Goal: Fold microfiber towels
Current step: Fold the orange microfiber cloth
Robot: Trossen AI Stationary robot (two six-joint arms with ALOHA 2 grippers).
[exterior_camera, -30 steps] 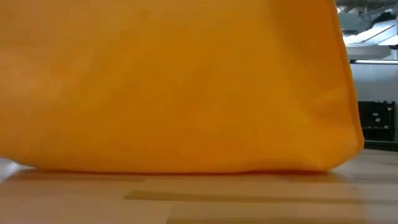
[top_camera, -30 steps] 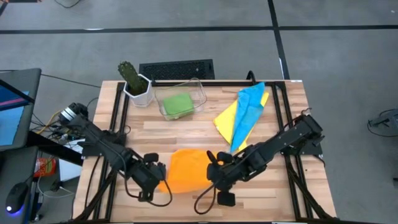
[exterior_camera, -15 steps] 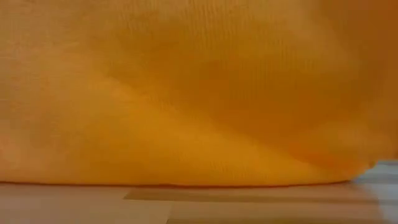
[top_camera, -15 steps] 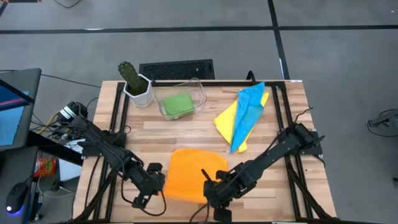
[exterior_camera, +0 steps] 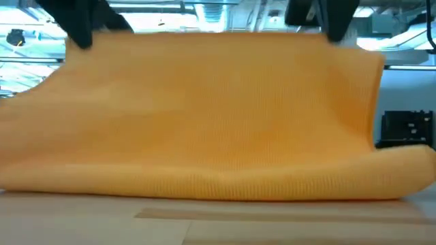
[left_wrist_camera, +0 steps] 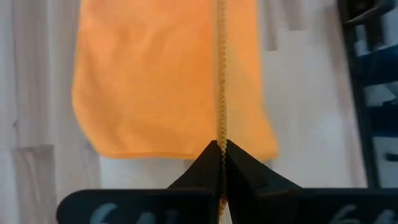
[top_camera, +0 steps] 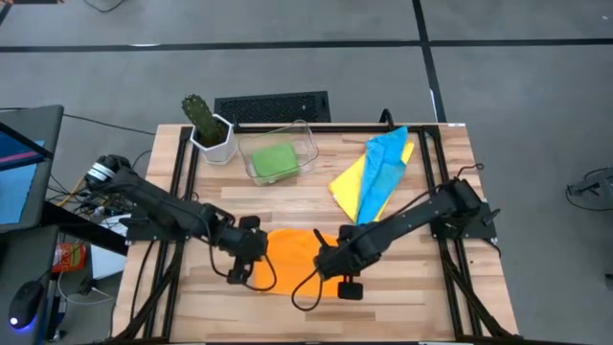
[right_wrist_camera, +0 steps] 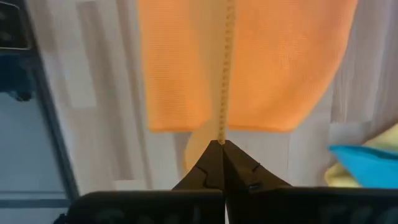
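Observation:
I need to move the towel to the lower layer's front edge (left_wrist_camera: 262, 81) with my left gripper before I release it. A piece of orange cloth is still between the towel's pinched edge (left_wrist_camera: 222, 74) and that front edge.
The orange towel (top_camera: 293, 257) lies near the table's front edge, between my two grippers. My left gripper (top_camera: 251, 255) is shut on its left end and my right gripper (top_camera: 331, 261) on its right end. In the low view the towel (exterior_camera: 204, 116) hangs as a wide sheet from its raised edge, and its lower part (exterior_camera: 204, 184) rests on the wood. A green towel (top_camera: 274, 161) sits folded in the clear bin (top_camera: 308, 144). The light blue towel (top_camera: 381, 168) lies on the yellow one (top_camera: 347, 182) at the right. My left gripper pinches the orange towel's raised edge (left_wrist_camera: 219, 127) between its two fingers, slanting down from above. The edge runs straight away from the fingertips. The cloth below it lies spread on the table. My right gripper pinches the same raised edge (right_wrist_camera: 224, 124) at its other end, pointing down from above. The edge (exterior_camera: 204, 37) runs nearly straight between the two grippers. The towel's lower part stays on the table.
A potted cactus (top_camera: 206, 125) stands at the back left beside the bin. A dark grille (top_camera: 272, 105) lies along the far edge. Bare wood (top_camera: 287, 201) shows between the bin and the orange towel.
Both grippers, shut on the orange towel throughout, swung toward the near edge, then back toward the far edge and lower. The held edge went with them and now stands lower and farther from the low camera. The towel's lower part stays on the table.

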